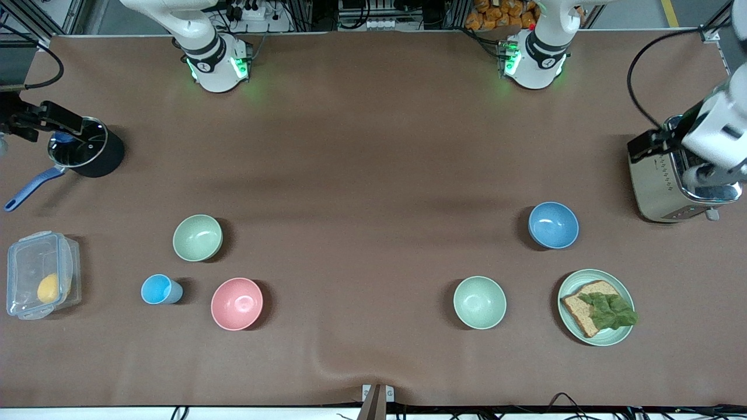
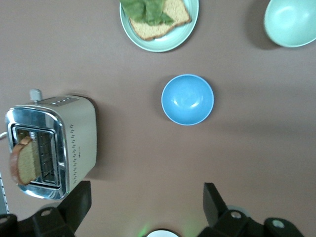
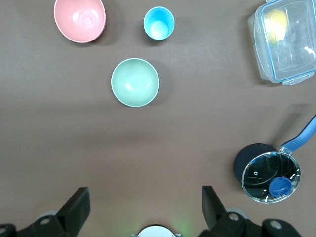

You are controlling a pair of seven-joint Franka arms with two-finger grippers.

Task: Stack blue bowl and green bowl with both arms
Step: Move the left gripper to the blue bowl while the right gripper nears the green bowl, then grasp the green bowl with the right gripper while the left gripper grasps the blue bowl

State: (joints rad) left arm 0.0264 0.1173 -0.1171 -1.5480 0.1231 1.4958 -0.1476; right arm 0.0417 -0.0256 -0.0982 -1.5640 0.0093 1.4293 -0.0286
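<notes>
My left gripper will grab the blue bowl by its rim [image 1: 532,225] to stack it with the green bowl.
The blue bowl [image 1: 553,224] stands upright toward the left arm's end of the table, beside the toaster. The sage-green bowl [image 1: 197,237] stands upright toward the right arm's end, farther from the front camera than the pink bowl. My left gripper [image 2: 144,202] hangs open and empty high over bare table by the toaster, and the blue bowl [image 2: 187,99] lies well clear of its fingers. High over bare table by the black pot, my right gripper [image 3: 143,205] is open and empty too, with the green bowl [image 3: 135,82] apart from it.
A paler mint bowl [image 1: 480,302] and a mint plate [image 1: 610,335] with bread and lettuce sit nearer the front camera than the blue bowl. The toaster [image 1: 659,186] holds a slice. A pink bowl [image 1: 236,303], small blue cup [image 1: 159,289], clear container [image 1: 41,274] and lidded pot [image 1: 87,154] lie at the right arm's end.
</notes>
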